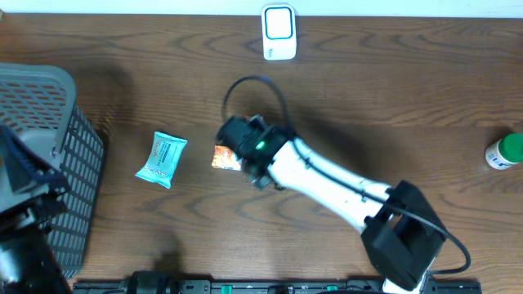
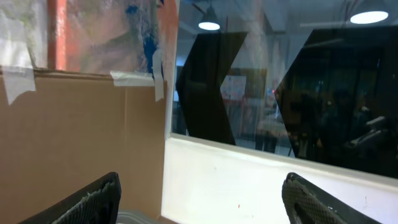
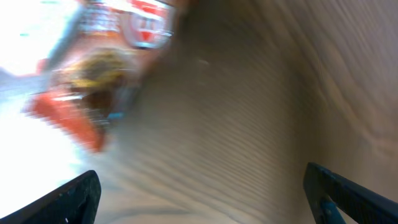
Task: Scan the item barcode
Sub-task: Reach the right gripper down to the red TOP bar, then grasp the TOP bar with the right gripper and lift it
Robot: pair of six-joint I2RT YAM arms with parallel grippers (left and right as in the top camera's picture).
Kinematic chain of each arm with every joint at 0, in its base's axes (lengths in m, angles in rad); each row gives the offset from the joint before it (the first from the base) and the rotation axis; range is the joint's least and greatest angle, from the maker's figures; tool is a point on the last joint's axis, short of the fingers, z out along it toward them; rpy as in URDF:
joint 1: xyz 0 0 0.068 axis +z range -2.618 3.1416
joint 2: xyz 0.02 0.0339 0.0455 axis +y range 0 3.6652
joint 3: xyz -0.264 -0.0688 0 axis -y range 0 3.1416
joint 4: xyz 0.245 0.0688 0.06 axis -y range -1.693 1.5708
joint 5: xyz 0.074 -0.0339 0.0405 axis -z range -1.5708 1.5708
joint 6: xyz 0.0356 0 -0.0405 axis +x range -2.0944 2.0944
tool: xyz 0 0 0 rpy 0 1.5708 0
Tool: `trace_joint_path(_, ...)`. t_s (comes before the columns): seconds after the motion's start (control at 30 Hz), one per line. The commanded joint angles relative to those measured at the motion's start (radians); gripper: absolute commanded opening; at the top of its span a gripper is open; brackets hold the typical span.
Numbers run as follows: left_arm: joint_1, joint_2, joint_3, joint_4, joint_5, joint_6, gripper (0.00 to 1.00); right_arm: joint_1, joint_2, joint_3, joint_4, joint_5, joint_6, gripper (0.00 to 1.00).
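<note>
Next, the right gripper reaches the snack packet (image 3: 99,68) and grabs its end edge (image 3: 69,123), which leaves the packet's body uncovered to scan the barcode.
An orange snack packet (image 1: 225,158) lies flat on the wooden table near the middle. My right gripper (image 1: 237,137) hovers just above its far right edge, with the fingers hidden under the wrist. In the right wrist view the packet (image 3: 99,68) is a blurred shape at the upper left, and the right gripper (image 3: 205,199) is open with only bare table between its fingers. No barcode shows. A white scanner (image 1: 279,33) stands at the back edge. My left gripper (image 2: 202,199) is open and empty, pointing at a wall and window.
A teal packet (image 1: 162,159) lies left of the orange one. A grey mesh basket (image 1: 57,139) fills the left side, with the left arm (image 1: 29,196) over it. A green-capped white bottle (image 1: 505,152) stands at the right edge.
</note>
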Motion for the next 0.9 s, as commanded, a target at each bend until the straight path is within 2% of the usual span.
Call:
trace_joint_path(0.0, 0.000, -0.018, -0.002, 0.000, 0.008, 0.010, 0.83, 0.074, -0.019, -0.009, 0.014, 0.049, -0.081, 0.99)
trace_joint_path(0.2, 0.000, -0.019, -0.002, 0.000, 0.008, 0.010, 0.83, 0.151, -0.015, -0.077, 0.068, 0.049, -0.097, 0.99)
trace_joint_path(0.5, 0.000, -0.019, -0.002, 0.000, 0.008, 0.010, 0.83, 0.183, 0.004, -0.211, 0.287, 0.076, -0.217, 0.99)
trace_joint_path(0.87, 0.000, -0.018, -0.002, 0.000, -0.015, 0.010, 0.83, 0.179, 0.235, -0.219, 0.370, 0.150, -0.284, 0.99)
